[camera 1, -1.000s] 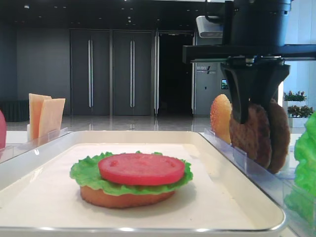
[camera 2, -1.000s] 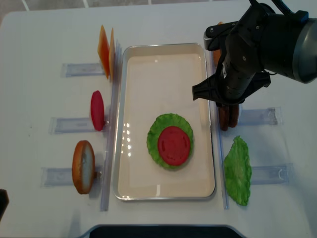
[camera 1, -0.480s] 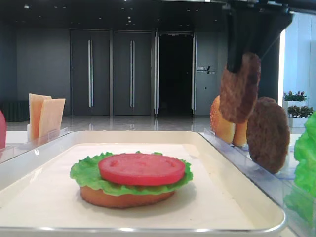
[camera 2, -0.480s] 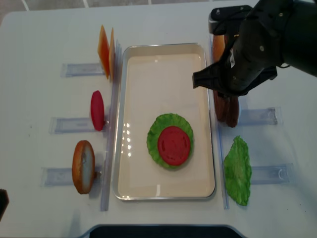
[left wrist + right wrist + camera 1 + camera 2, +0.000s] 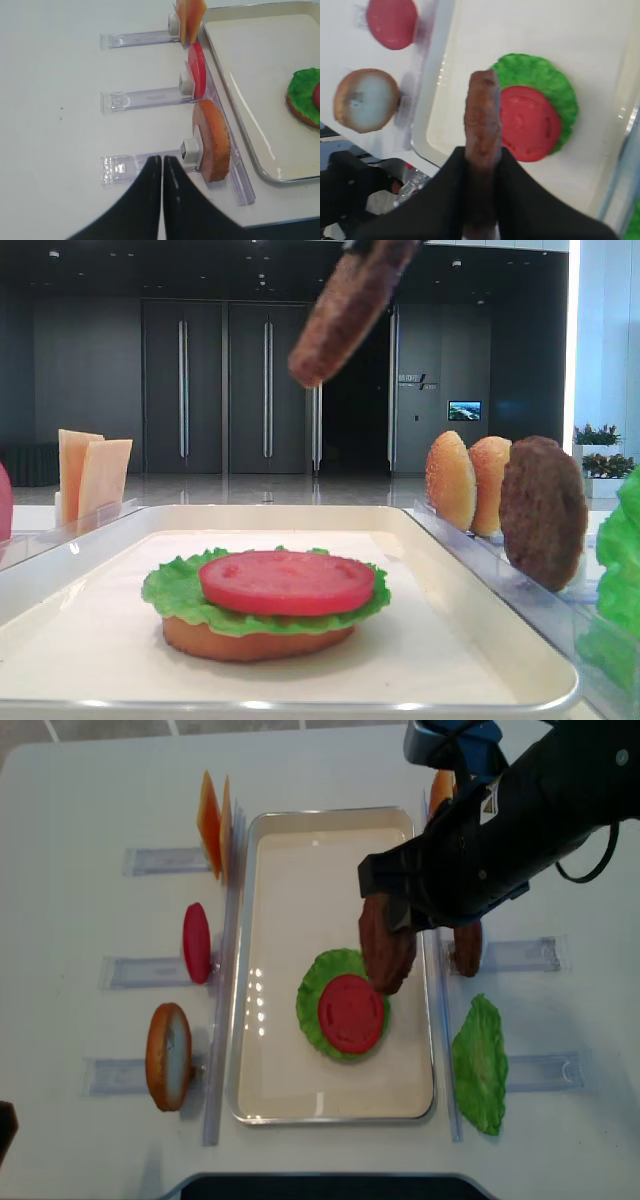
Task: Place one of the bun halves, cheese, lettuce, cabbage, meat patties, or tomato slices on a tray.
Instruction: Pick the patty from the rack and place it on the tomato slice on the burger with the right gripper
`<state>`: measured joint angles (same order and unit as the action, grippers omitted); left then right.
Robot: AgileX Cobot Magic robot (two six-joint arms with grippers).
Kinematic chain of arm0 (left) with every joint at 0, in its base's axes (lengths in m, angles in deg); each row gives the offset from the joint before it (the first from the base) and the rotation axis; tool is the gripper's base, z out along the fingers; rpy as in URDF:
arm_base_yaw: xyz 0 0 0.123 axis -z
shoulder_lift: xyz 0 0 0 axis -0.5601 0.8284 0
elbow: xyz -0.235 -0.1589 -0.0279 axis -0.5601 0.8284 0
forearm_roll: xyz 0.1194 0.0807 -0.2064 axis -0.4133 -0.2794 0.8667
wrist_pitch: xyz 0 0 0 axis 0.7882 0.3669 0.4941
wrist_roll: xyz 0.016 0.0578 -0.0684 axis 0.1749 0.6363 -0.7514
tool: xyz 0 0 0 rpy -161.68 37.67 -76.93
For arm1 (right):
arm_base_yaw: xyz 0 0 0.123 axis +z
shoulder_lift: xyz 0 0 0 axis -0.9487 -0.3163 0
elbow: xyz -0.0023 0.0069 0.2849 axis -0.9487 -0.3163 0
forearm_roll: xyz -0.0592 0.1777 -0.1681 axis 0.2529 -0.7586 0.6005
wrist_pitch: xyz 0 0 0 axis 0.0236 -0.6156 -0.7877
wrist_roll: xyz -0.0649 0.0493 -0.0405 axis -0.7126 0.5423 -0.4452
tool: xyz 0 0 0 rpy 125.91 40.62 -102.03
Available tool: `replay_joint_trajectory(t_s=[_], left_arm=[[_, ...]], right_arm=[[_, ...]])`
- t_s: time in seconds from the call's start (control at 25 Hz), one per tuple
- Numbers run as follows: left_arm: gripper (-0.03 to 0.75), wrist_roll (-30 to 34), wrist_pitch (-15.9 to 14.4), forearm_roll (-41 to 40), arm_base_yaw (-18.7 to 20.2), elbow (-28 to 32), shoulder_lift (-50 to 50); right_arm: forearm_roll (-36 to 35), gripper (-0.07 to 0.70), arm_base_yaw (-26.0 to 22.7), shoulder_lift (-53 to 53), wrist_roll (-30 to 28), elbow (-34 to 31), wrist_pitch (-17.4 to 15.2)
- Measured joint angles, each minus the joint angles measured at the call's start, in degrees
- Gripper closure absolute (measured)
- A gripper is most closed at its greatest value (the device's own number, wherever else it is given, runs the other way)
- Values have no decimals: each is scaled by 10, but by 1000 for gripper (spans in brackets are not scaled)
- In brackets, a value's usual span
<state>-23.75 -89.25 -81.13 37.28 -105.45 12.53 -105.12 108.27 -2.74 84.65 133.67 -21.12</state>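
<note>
The patty's lower edge is hanging high off the tomato slice's side. The patty would miss if I opened my right gripper now, so I should first lower it about 9 cm and move it about 5 cm across, over the tomato slice.
My right gripper [image 5: 482, 150] is shut on a dark brown meat patty [image 5: 482, 115], held on edge. In the overhead view the patty [image 5: 385, 945] hangs over the cream tray [image 5: 260, 900], just above the right side of a stack there. That stack is a tomato slice [image 5: 351, 1013] on a lettuce leaf [image 5: 318, 985] on a flat bun half [image 5: 250, 642]. In the low view the patty [image 5: 350, 305] is tilted, high above the tray. My left gripper [image 5: 162, 159] is shut and empty, over the table left of the tray.
Clear holders flank the tray. On the right stand another patty [image 5: 467, 948], bun halves [image 5: 448, 480] and a lettuce leaf [image 5: 480, 1065]. On the left stand cheese slices [image 5: 213, 825], a tomato slice [image 5: 197, 942] and a bun half [image 5: 168, 1055].
My right gripper has lifted the patty out of its holder on the right and carried it up and left over the tray. The left gripper has not moved.
</note>
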Motion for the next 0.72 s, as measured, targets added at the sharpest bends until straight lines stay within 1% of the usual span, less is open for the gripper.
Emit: replay_joint_trajectory(t_s=[0.12, 0.24, 0.36, 0.52, 0.6, 0.72], left_arm=[[715, 0, 0, 0, 0, 0, 0], [715, 0, 0, 0, 0, 0, 0], [715, 0, 0, 0, 0, 0, 0], [715, 0, 0, 0, 0, 0, 0], [715, 0, 0, 0, 0, 0, 0], [715, 0, 0, 0, 0, 0, 0]], right_arm=[[-85, 489, 1, -5, -79, -14, 34], [-164, 489, 1, -26, -152, -23, 53], [-232, 489, 1, -55, -223, -25, 55], [-304, 489, 1, -91, -293, -25, 51], [-327, 489, 1, -107, -320, -25, 49], [-341, 489, 1, -132, -348, -25, 51]])
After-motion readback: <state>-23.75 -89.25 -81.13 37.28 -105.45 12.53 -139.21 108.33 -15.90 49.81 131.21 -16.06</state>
